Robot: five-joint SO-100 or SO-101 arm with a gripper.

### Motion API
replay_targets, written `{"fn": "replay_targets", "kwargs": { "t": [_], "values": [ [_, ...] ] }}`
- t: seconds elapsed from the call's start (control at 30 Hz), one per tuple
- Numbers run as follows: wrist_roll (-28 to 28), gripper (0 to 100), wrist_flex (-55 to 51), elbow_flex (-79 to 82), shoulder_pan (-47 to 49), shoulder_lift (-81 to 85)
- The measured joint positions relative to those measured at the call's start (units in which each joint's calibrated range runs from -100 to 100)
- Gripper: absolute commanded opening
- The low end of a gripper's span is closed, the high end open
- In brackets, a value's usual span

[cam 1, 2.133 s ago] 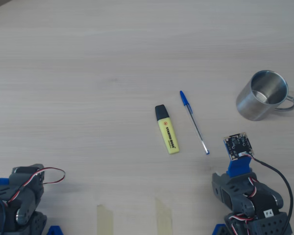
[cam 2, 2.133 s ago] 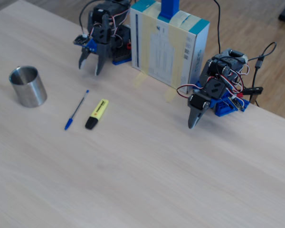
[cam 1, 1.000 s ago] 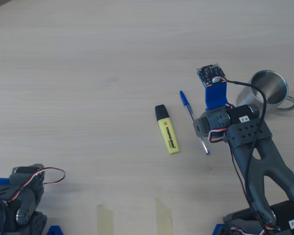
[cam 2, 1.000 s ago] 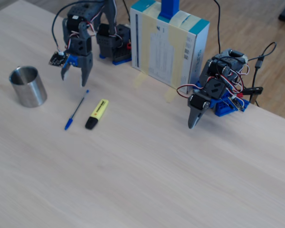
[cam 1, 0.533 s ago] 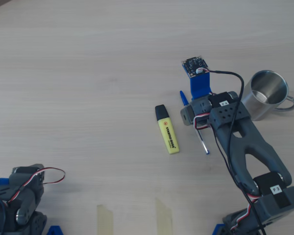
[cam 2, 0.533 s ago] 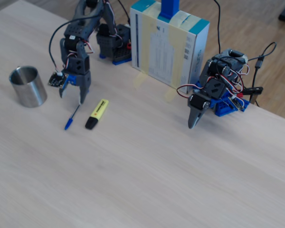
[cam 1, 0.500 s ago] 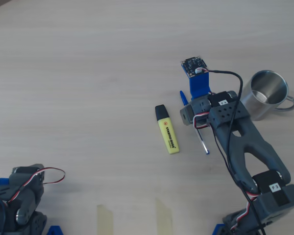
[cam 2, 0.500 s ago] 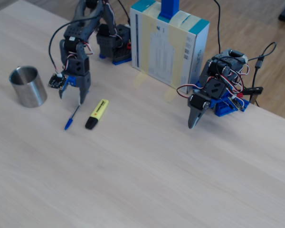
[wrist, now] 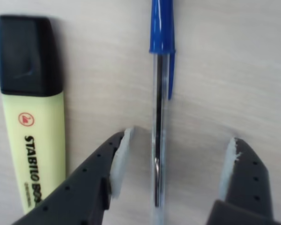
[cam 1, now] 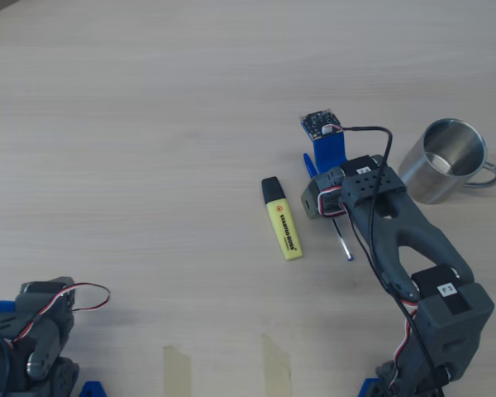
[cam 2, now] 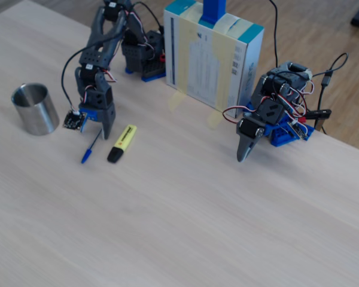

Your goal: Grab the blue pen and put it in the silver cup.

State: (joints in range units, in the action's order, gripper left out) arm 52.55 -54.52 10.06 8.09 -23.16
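I will grab the blue pen next by its clear body [cam 1: 341, 234] with my gripper, to put it in the silver cup [cam 1: 445, 161].
The blue pen [wrist: 158, 140] lies flat on the wooden table, its blue cap [wrist: 162, 27] toward the top of the wrist view. My gripper [wrist: 173, 161] is open and low over it, with one fingertip [wrist: 118, 157] left of the clear barrel and the other right of it, neither touching. In the overhead view the gripper [cam 1: 324, 186] covers the pen's middle; the pen [cam 1: 344, 245] sticks out below it. The silver cup [cam 1: 445, 161] stands upright and empty to the right. In the fixed view the cup [cam 2: 34, 109] is left of the gripper [cam 2: 102, 133] and the pen [cam 2: 88, 150].
A yellow highlighter [cam 1: 283, 220] with a black cap lies just left of the pen, close to my left finger in the wrist view [wrist: 32, 117]. A second arm [cam 2: 269, 116] and a cardboard box [cam 2: 212, 57] stand farther off. Tape strips [cam 1: 178, 368] mark the table at the foot of the box.
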Motion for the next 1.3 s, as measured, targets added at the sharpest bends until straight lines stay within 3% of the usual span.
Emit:
{"fn": "replay_targets", "kwargs": {
  "t": [0.6, 0.9, 1.03, 1.3],
  "values": [
    [0.5, 30, 3.9, -1.1, -0.2, -1.7],
    [0.2, 7, 4.6, -1.9, -0.9, -1.8],
    [0.2, 2, 4.5, -1.3, -0.8, -1.7],
    [0.6, 2, 4.5, -0.4, -0.9, -1.3]
  ]
}}
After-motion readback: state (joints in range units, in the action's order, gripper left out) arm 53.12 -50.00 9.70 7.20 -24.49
